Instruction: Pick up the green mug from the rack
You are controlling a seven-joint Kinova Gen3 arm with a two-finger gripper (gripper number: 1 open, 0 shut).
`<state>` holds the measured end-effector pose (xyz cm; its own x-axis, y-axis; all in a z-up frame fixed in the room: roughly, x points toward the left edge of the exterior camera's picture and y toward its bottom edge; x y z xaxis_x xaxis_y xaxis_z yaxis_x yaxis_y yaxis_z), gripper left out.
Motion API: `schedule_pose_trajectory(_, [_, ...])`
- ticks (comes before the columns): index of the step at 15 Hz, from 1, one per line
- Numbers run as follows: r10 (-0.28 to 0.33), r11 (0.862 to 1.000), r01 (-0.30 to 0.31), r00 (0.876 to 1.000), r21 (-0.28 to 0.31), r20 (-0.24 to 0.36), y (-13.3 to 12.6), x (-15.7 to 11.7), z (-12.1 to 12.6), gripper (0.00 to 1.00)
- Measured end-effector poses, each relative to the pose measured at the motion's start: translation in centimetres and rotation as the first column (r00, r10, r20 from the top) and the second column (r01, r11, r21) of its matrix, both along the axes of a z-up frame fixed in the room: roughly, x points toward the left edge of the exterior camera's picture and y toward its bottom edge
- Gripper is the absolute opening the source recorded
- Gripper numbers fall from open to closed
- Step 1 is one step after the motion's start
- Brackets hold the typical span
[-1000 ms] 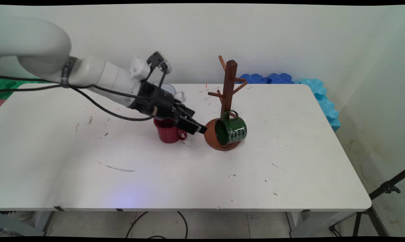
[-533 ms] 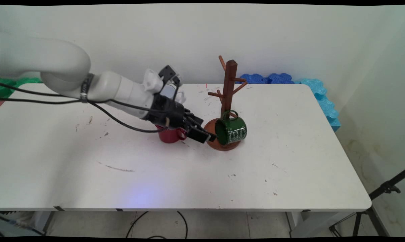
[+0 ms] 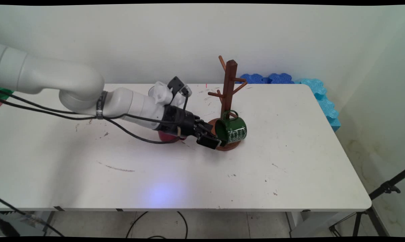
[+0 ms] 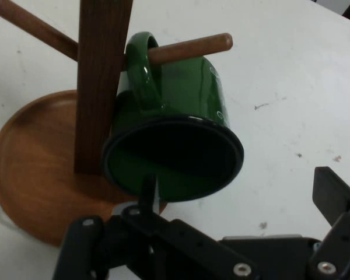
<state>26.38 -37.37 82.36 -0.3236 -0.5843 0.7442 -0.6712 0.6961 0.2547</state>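
My gripper grabs the green mug by its open rim (image 3: 227, 143) next, since the wooden peg runs through the handle and the post stands close by.
A green enamel mug (image 3: 231, 131) (image 4: 181, 116) hangs by its handle on a low peg of a brown wooden mug tree (image 3: 228, 90) (image 4: 102, 76), its mouth facing my gripper. The tree stands on a round wooden base (image 4: 29, 175). My gripper (image 3: 213, 141) (image 4: 239, 181) is open, low over the table at the mug's mouth. One fingertip (image 4: 146, 185) is right at the lower rim; the other finger (image 4: 332, 192) stands clear to the side. A red mug (image 3: 166, 137) is mostly hidden behind my wrist.
Blue foam pieces (image 3: 279, 78) lie along the wall and past the table's far right corner. A black tripod (image 3: 384, 191) stands beside the table's right front. Black cables (image 3: 54, 112) hang from the arm. The white table (image 3: 289, 161) is scuffed.
The arm has reached right and down: the gripper went from above the red mug to the green mug's mouth, and the wrist now covers most of the red mug.
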Motion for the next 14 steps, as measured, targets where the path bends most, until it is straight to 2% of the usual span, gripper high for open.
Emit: schedule_pose_trajectory(14, [0.032, 0.995, -0.042, 0.994, -0.090, -0.108, -0.2, -1.7, -4.9, 1.00])
